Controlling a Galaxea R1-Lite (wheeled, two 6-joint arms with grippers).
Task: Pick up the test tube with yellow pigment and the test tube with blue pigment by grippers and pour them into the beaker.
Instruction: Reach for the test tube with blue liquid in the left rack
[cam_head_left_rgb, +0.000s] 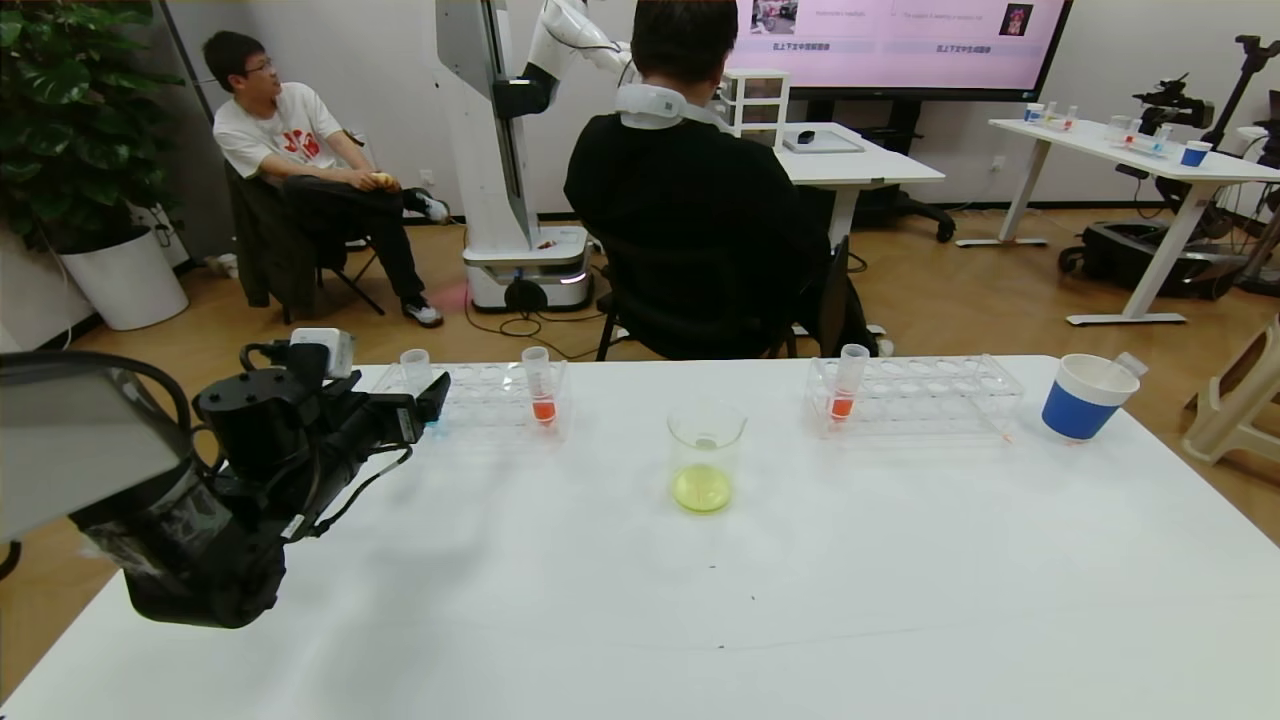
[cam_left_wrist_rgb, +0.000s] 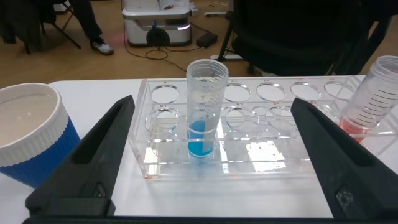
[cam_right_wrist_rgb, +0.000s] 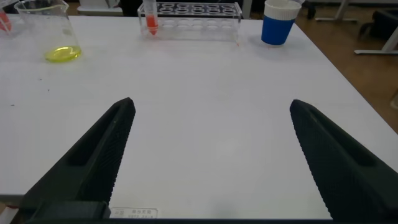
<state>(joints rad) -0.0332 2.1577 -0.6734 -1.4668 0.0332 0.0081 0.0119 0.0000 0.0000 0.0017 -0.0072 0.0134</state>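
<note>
Next, my left gripper grabs the test tube by its bare upper section (cam_head_left_rgb: 416, 371), since the rack's clear plates enclose the blue-filled bottom.
The beaker (cam_head_left_rgb: 705, 455) stands mid-table with yellow-green liquid in its bottom; it also shows in the right wrist view (cam_right_wrist_rgb: 53, 34). The test tube with blue pigment (cam_left_wrist_rgb: 204, 112) stands upright in the left clear rack (cam_left_wrist_rgb: 261, 168), its top showing in the head view (cam_head_left_rgb: 415, 365). My left gripper (cam_head_left_rgb: 428, 400) is open, just short of the rack, its fingers (cam_left_wrist_rgb: 102, 143) either side of the tube and apart from it. No tube with yellow liquid is in view. My right gripper (cam_right_wrist_rgb: 211, 102) is open and empty over bare table, out of the head view.
An orange-red tube (cam_head_left_rgb: 540, 392) stands in the left rack (cam_head_left_rgb: 490, 400). A second rack (cam_head_left_rgb: 920, 395) holds another orange-red tube (cam_head_left_rgb: 846, 388). A blue paper cup (cam_head_left_rgb: 1085, 400) with a clear tube in it stands far right. Another blue cup (cam_left_wrist_rgb: 31, 137) is beside the left gripper.
</note>
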